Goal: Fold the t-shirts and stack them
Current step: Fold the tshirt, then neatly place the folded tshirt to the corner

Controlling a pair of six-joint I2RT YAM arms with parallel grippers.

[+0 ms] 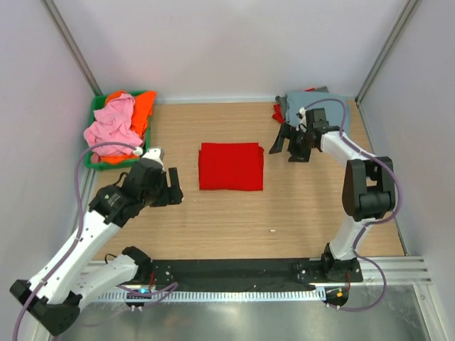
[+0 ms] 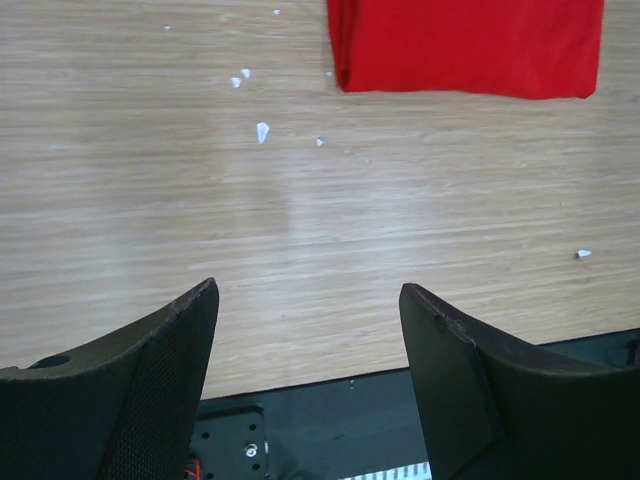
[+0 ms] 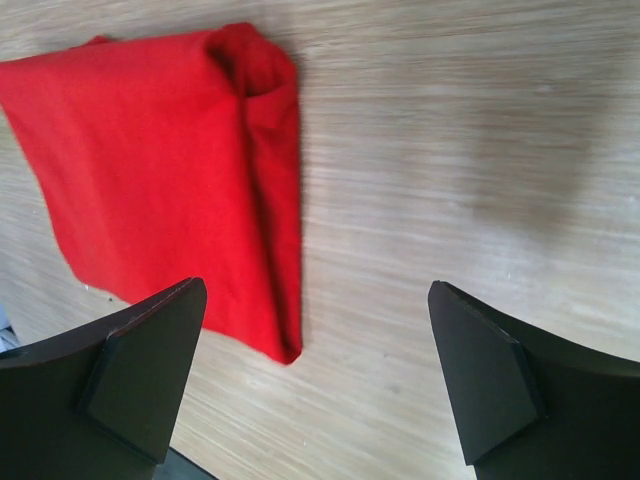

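Note:
The red t-shirt should stay folded as I stack it, so my right gripper will next grab it by its layered side edge, with the layers together.
A bright red t-shirt (image 1: 230, 166) lies folded into a flat rectangle in the middle of the table; it also shows in the left wrist view (image 2: 465, 45) and the right wrist view (image 3: 160, 180). My left gripper (image 1: 170, 187) is open and empty, to the left of it. My right gripper (image 1: 286, 145) is open and empty, to the right of it. A grey-blue t-shirt (image 1: 316, 101) lies at the back right on top of another red one (image 1: 277, 112). Pink (image 1: 112, 125) and orange (image 1: 143, 111) t-shirts lie crumpled in the bin.
A green plastic bin (image 1: 92, 160) stands at the back left corner. White walls enclose the table on three sides. A black base rail (image 1: 234, 272) runs along the near edge. Small white specks (image 2: 262, 131) lie on the wood.

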